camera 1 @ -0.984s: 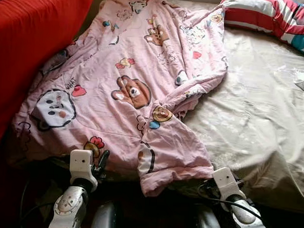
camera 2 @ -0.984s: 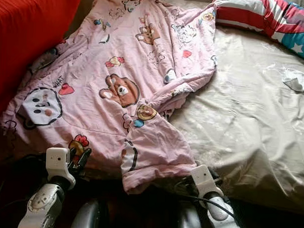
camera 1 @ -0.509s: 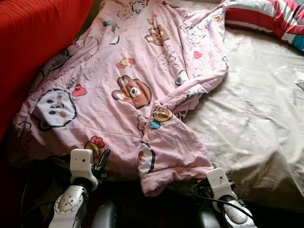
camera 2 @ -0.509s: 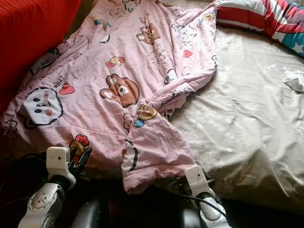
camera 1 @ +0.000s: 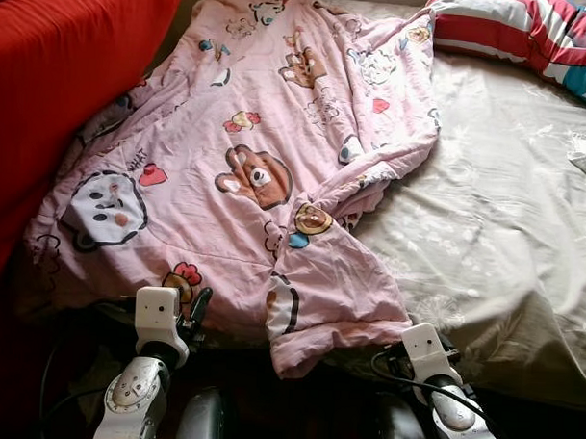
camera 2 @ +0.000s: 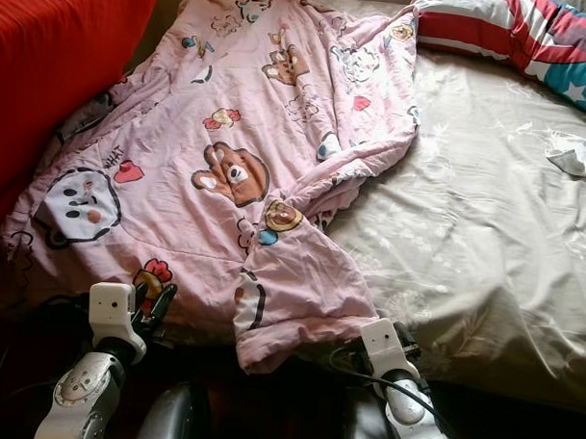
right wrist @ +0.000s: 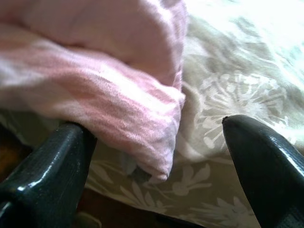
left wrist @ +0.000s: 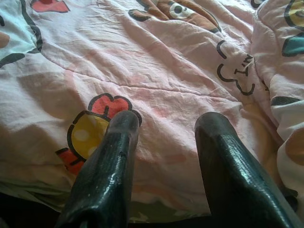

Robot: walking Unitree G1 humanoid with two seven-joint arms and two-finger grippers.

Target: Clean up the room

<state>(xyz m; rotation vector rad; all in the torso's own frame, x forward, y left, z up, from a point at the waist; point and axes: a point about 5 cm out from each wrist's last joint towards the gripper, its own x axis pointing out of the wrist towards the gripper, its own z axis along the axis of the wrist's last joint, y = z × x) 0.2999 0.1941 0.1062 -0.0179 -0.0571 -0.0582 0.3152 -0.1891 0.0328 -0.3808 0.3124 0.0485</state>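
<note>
I should pinch the blanket with my right gripper next, by its folded hem corner. That corner stands up in a fold, while the rest of the blanket lies slack.
A pink blanket printed with cartoon bears lies crumpled over the left half of the bed, its near corner hanging at the bed's front edge. My left gripper is open just above the blanket's near edge, by a yellow and red print. My right gripper is open at the blanket's near corner. The folded pink hem lies between its two fingers, over the beige sheet. Both arms reach up from the bottom of the left eye view.
A red sofa or cushion rises along the left side. The beige floral sheet covers the right half of the bed. A striped pillow lies at the far right, and a small white cloth at the right edge.
My right gripper has shifted a little to the left, closer to the blanket's near corner. The left arm and the blanket have stayed put.
</note>
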